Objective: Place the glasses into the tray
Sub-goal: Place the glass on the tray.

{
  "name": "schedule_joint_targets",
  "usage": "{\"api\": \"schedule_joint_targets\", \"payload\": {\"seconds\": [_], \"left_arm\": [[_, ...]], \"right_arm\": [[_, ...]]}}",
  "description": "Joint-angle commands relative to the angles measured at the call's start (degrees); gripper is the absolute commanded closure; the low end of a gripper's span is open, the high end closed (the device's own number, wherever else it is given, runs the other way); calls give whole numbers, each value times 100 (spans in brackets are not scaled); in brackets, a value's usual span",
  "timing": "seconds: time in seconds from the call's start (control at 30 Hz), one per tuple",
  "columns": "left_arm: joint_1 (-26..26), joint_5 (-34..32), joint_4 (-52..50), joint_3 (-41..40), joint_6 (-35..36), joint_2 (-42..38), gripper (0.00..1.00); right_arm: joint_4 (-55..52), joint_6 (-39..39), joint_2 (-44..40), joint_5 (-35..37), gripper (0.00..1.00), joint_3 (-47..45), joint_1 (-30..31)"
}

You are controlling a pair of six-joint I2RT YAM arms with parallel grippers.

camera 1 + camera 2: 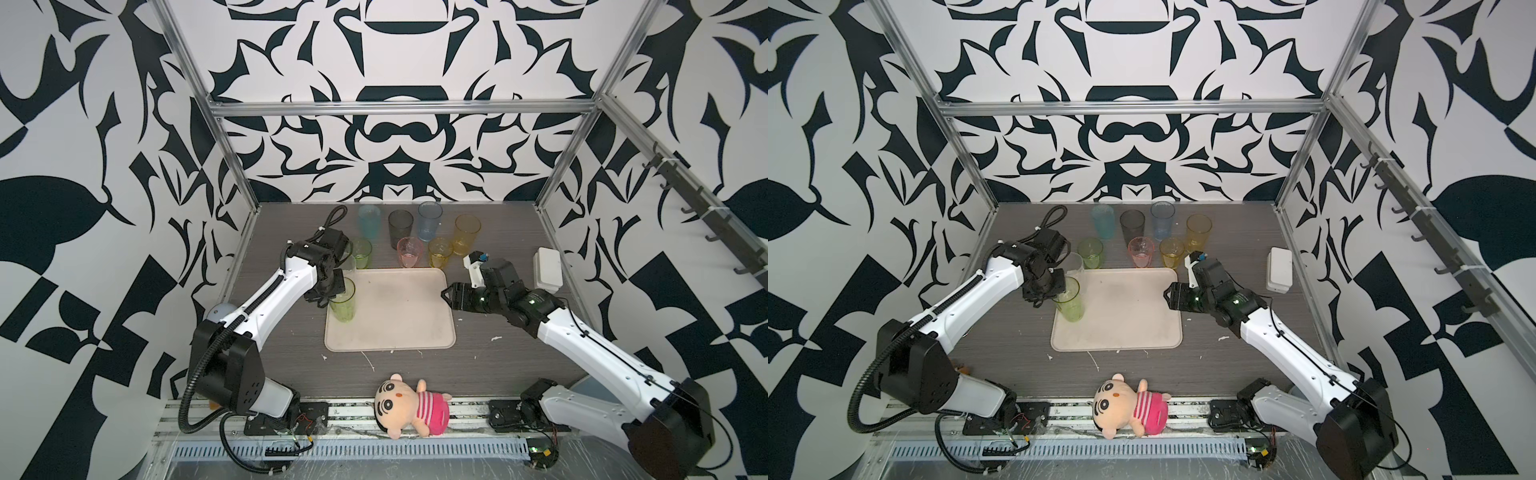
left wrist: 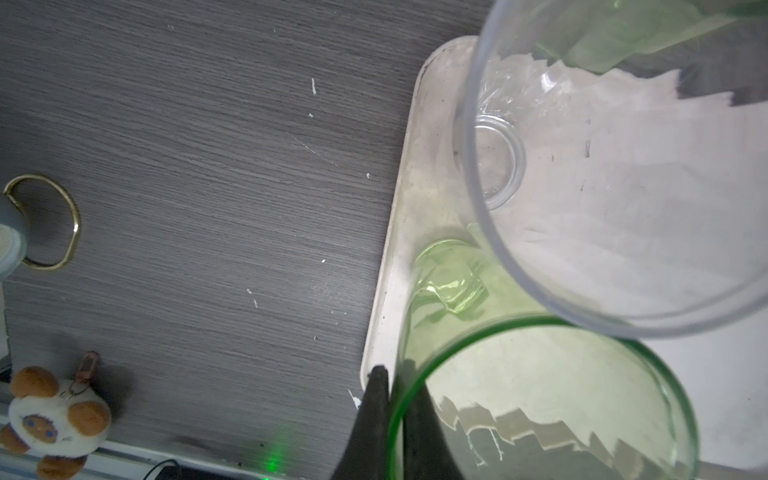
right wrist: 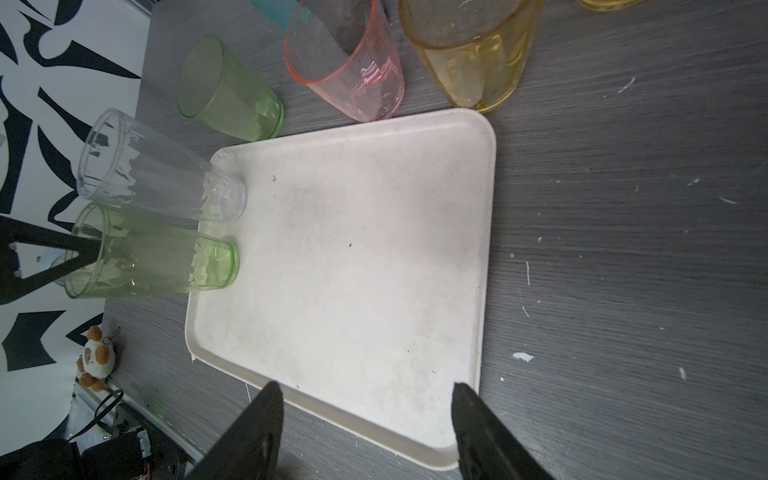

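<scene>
The robot's left gripper should open now: the tall green glass's base is inside the beige tray's edge, so the glass would stay upright if the gripper opened now.
The beige tray lies mid-table. On its left edge stands a tall green glass. My left gripper is shut on its rim, one finger inside and one outside. A tall clear glass stands in the tray's far left corner. Behind the tray on the table stand teal, grey, blue, tall yellow, short green, pink and short yellow glasses. My right gripper hangs open and empty at the tray's right edge.
A small white box sits at the right of the table. A plush doll lies on the front rail. A small bear plush and a grey-blue mug with a gold handle are left of the tray.
</scene>
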Motion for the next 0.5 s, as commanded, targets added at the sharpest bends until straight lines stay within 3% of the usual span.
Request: {"api": "schedule_joint_targets", "payload": {"seconds": [0.0,0.23,0.47], "left_arm": [[-31,73,-344,104,-56,78,95],[-86,95,-372,122,-135,-98,80],[-133,109,-502,228,-197,-259,73]], "right_arm": [[57,43,23,92,32,-36,22],[74,61,33,68,32,-49,31],[47,72,-36,72,32,-58,32]]}}
